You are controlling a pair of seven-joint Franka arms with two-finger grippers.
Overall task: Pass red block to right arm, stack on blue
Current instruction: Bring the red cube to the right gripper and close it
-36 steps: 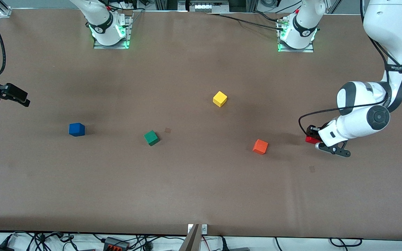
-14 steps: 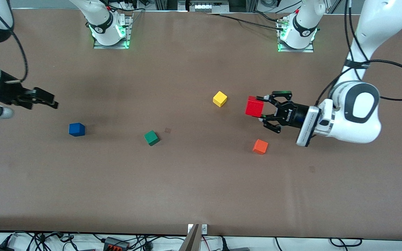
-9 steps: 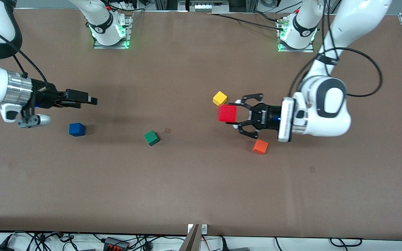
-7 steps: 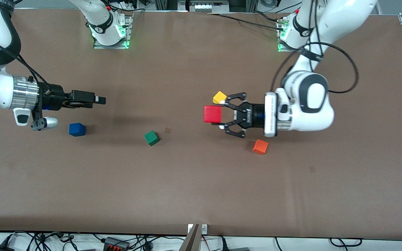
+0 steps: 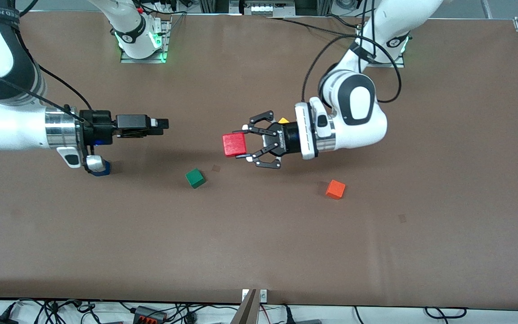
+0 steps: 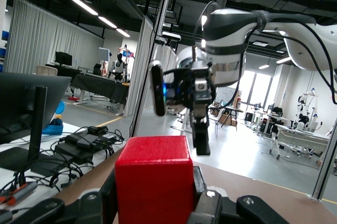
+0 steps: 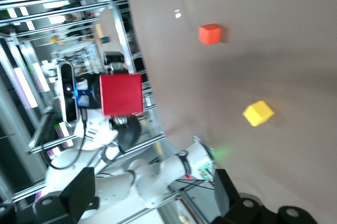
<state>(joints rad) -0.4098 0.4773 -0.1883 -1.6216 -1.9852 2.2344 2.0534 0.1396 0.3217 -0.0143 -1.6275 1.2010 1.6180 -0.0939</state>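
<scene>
My left fingers cover the red block's back end, so my right gripper should next grab the block by its bare protruding end (image 5: 229, 145).
My left gripper (image 5: 244, 145) is shut on the red block (image 5: 234, 144) and holds it in the air over the middle of the table, close to the green cube. In the left wrist view the red block (image 6: 154, 179) sits between the left gripper's dark fingers (image 6: 108, 197). My right gripper (image 5: 162, 123) is open, level, and points at the block with a gap between them. In the right wrist view the red block (image 7: 121, 94) shows ahead of the wide-apart right gripper (image 7: 154, 195). The blue cube (image 5: 103, 168) lies on the table, mostly hidden under the right wrist.
A green cube (image 5: 195, 177) lies nearer the front camera than the red block. An orange cube (image 5: 335, 189) lies toward the left arm's end. A yellow cube (image 5: 283, 120) peeks out above the left gripper. Both bases stand at the table's back edge.
The left gripper has carried the red block toward the right arm's end of the table. The right gripper has moved toward it, over the blue cube's area.
</scene>
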